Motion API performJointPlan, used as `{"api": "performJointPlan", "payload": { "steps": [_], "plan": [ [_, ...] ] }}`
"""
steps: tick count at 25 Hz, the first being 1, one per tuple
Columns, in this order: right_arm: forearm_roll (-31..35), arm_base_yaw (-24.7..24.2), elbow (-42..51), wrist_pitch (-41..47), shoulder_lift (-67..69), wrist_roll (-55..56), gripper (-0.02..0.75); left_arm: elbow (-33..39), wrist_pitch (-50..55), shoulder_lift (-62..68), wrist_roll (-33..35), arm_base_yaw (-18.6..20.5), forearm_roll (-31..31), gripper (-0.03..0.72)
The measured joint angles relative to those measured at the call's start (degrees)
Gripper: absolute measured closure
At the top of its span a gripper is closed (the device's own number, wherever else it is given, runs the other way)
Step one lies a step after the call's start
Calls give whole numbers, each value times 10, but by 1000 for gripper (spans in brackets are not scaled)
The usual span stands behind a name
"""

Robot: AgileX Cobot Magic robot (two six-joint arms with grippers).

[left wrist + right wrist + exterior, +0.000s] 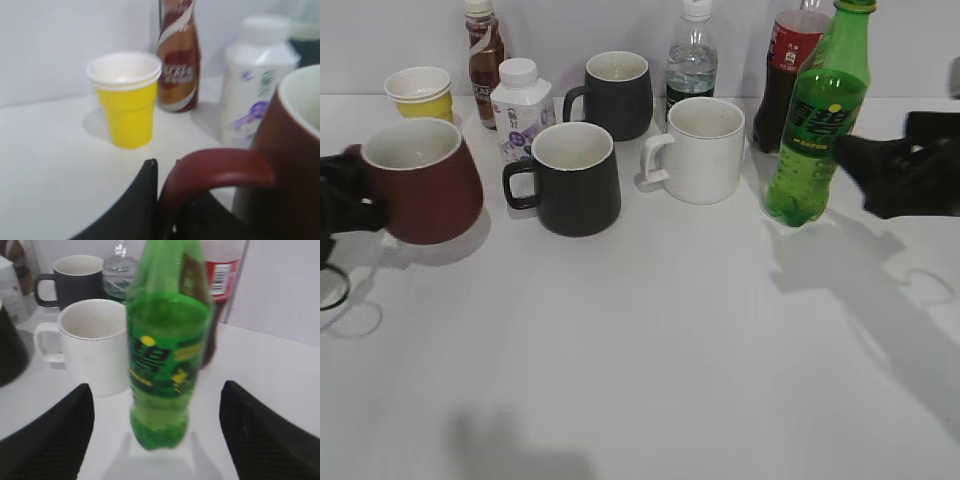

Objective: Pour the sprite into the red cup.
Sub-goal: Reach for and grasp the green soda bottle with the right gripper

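Observation:
The green bottle should be grabbed next by its labeled body (814, 123) with my right gripper, so that I can pour the sprite into the red cup (425, 185).
The sprite (818, 130) is a tall green bottle with a green cap, standing upright at the right of the table. In the right wrist view the sprite (167, 365) stands between the two spread fingers of my right gripper (156, 386). The fingers are apart from it. In the exterior view the right gripper (880, 165) is just right of the bottle and open. The red cup (425, 185) is held up off the table at the far left. My left gripper (350, 205) is shut on its loop handle (220, 167), as the left wrist view (165, 167) shows.
A black mug (575, 180), a white mug (705, 150) and a second black mug (618, 95) stand between cup and bottle. A yellow paper cup (420, 93), a brown bottle (483, 55), a white milk bottle (518, 105), a water bottle (692, 60) and a cola bottle (788, 80) line the back.

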Motion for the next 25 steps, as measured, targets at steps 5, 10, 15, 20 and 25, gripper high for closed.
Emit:
{"api": "performJointPlan", "payload": {
  "steps": [5, 10, 15, 20, 25],
  "plan": [
    [-7, 0, -27, -67, 109, 6, 153, 70, -2, -104, 0, -21, 2, 620],
    [22, 1, -70, -108, 207, 7, 153, 92, 46, -169, 0, -61, 16, 620],
    [31, 1, -113, -144, 276, 7, 153, 92, 71, -202, 0, -113, 35, 620],
    [31, 1, -157, -152, 326, 7, 153, 92, 75, -204, 0, -168, 35, 620],
    [31, 1, -191, -153, 362, 7, 163, 92, 75, -204, 0, -218, 36, 621]
  ]
}}
